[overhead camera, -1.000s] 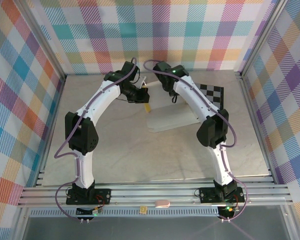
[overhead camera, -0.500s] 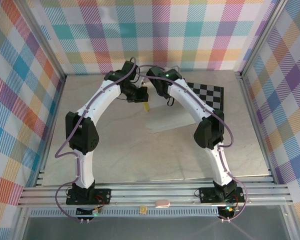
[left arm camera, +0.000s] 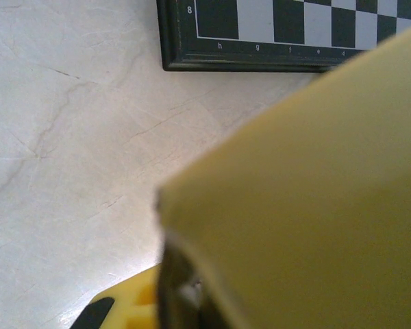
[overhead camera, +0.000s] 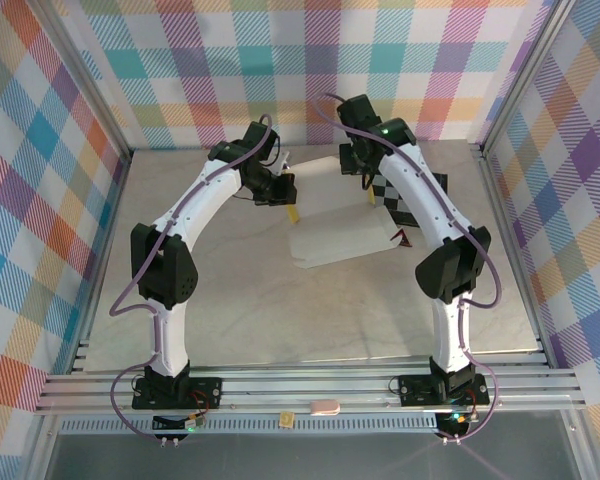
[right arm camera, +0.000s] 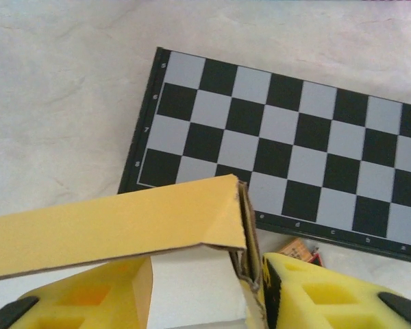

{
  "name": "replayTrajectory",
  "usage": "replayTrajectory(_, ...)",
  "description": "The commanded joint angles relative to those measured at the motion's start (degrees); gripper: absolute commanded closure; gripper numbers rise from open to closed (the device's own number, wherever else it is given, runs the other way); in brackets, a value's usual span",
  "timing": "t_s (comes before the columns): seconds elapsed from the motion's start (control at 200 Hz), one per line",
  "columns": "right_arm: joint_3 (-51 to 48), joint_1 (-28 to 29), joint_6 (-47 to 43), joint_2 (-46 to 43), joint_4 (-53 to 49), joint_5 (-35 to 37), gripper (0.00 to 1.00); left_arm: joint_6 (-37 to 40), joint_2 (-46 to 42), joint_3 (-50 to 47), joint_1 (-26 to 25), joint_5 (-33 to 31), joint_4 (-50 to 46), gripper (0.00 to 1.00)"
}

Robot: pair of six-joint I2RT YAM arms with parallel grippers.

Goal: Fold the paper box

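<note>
Next, my right gripper grips the box's side at the raised flap's corner (overhead camera: 369, 187) (right arm camera: 248, 266) and holds that fold while my left gripper works opposite.
The paper box (overhead camera: 340, 240) lies mid-table as a pale sheet with one long flap (overhead camera: 315, 165) standing up at its back. My left gripper (overhead camera: 285, 192) is shut on a mustard-yellow tab at the box's left edge. In the left wrist view the cardboard (left arm camera: 315, 192) is a close blur, and it hides one finger of the left gripper (left arm camera: 178, 295). My right gripper (overhead camera: 354, 162) is at the raised flap's right end. Its yellow foam fingers (right arm camera: 315, 295) stand apart around the box's corner (right arm camera: 109, 226), and the side wall leans on the right finger.
A black-and-white checkered board (overhead camera: 435, 185) lies at the back right, partly under my right arm, just beyond the box (right arm camera: 281, 144). A small wooden and red object (right arm camera: 298, 248) sits between the board and the box. Plaid walls close in three sides.
My right gripper has swung from the box's middle back and to the right, and its fingers have come apart. The back flap now stands up. The left arm has stayed still.
</note>
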Motion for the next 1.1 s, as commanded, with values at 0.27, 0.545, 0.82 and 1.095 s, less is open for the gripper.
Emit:
replayTrajectory(0.27,-10.05,-0.76,-0.43,-4.02,3.30,5.63,0.66,-0.18,-1.00,2.10,-0.41,1.80,-0.24,1.00)
replayTrajectory(0.545,-8.36,-0.51,0.74,-2.12,4.33,9.29,1.00,-0.17,-0.46,2.19,-0.49,1.23,-0.62,1.00)
replayTrajectory(0.82,-17.24,6.07,12.99,-3.55,-0.60,16.62,1.00,-4.38,-2.95,-9.79,-1.28,-5.87,8.23,1.00)
replayTrajectory(1.095,-26.00,8.61,23.68,-2.74,-3.20,14.75,1.00,-8.97,-4.76,-28.90,-1.31,-6.55,24.23,0.91)
